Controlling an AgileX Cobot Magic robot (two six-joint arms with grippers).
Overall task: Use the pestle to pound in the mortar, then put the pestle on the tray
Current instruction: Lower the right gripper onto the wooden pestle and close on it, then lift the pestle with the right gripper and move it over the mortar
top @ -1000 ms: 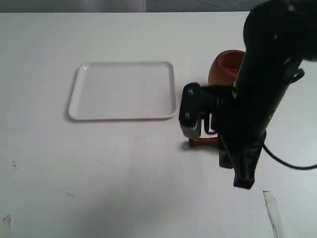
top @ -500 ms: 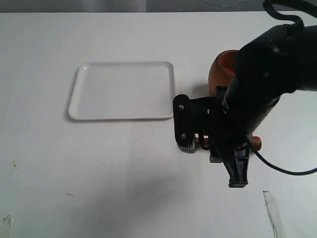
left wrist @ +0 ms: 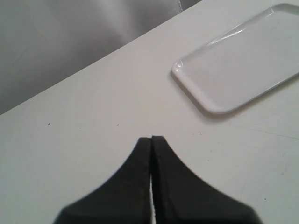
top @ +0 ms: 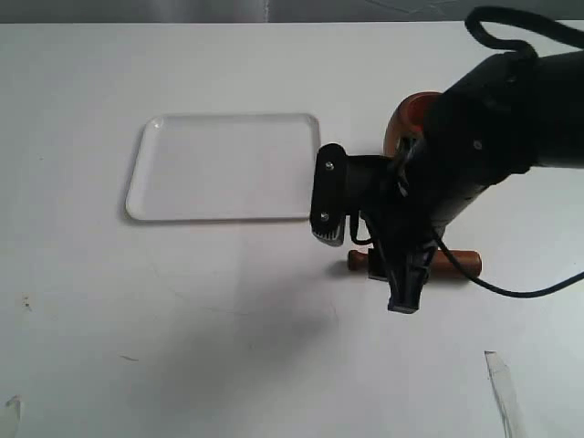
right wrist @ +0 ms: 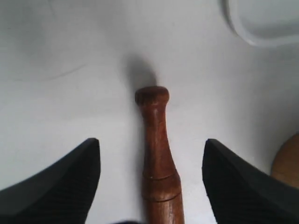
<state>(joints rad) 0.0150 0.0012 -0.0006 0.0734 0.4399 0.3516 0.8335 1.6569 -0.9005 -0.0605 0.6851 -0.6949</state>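
Note:
I next need to grab the pestle by its narrow neck below the knob (right wrist: pixel 156 140) with my right gripper, so that I can pound in the mortar (right wrist: pixel 286 158).
The dark reddish-brown pestle (top: pixel 456 260) lies flat on the table, with its knob (right wrist: pixel 152 95) pointing toward the tray. My right gripper (top: pixel 365 246) is open and straddles it. In the right wrist view the pestle (right wrist: pixel 159 163) runs between the two black fingers (right wrist: pixel 70 182) without touching either. The brown mortar (top: pixel 408 119) stands just behind the right arm, mostly hidden by it; its edge (right wrist: pixel 287 163) shows in the right wrist view. The white tray (top: pixel 224 166) lies to the left with nothing on it. My left gripper (left wrist: pixel 152 139) is shut with nothing in it, over bare table near the tray (left wrist: pixel 243 60).
A corner of the tray (right wrist: pixel 261 23) shows beyond the pestle's knob. A clear strip (top: pixel 502 388) lies near the front right of the white table. A black cable (top: pixel 538 287) trails from the right arm.
The right arm has swung and drawn back, so the gripper sits a little further left and back. The pestle has stayed put, and both its ends now show.

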